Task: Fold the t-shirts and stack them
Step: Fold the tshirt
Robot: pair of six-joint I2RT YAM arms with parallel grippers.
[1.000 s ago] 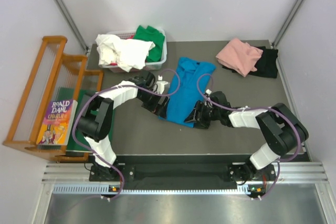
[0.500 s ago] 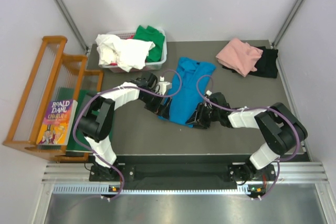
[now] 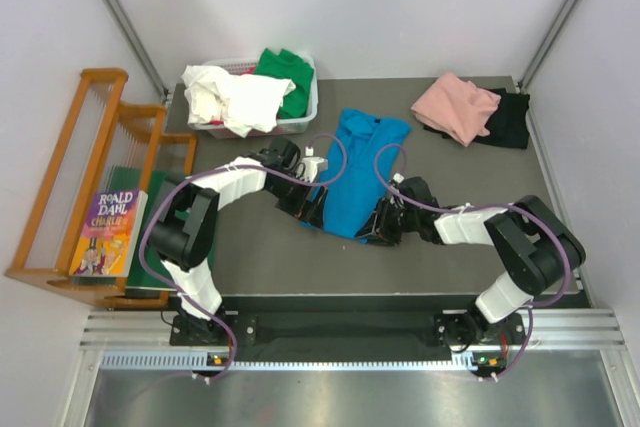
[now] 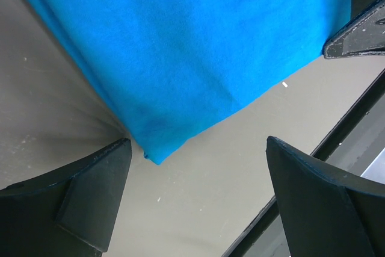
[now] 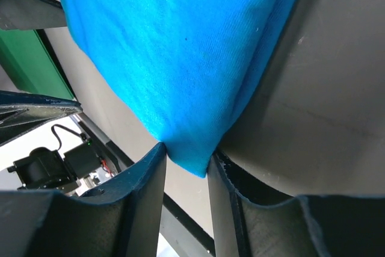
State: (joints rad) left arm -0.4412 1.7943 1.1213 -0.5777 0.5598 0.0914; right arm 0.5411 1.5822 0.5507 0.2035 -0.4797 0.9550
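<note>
I need to grip the blue t-shirt's free near corner (image 4: 157, 150) with my left gripper next, opposite my right gripper's corner. Then I can fold the t-shirt's hem toward its collar.
The bright blue t-shirt (image 3: 352, 169) lies lengthwise on the grey table, collar at the far end. My left gripper (image 3: 312, 209) is at its near left corner. In the left wrist view (image 4: 198, 194) it is open, the blue corner (image 4: 180, 52) just inside the left finger without being pinched. My right gripper (image 3: 380, 230) is at the near right corner and is shut on the blue cloth (image 5: 180, 58), pinched between its fingertips (image 5: 185, 162). A pink tee (image 3: 455, 107) lies on a black tee (image 3: 510, 119) at the far right. White (image 3: 232, 97) and green (image 3: 285, 72) tees lie in the basket.
A white basket (image 3: 300, 122) stands at the far left of the table. A wooden rack (image 3: 80, 177) with a book (image 3: 105, 232) and a flat dark green board (image 3: 152, 247) stands off the table's left edge.
Both grippers have shifted slightly inward along the blue shirt's near edge, and that edge has drawn in a little. Nothing else has moved.
</note>
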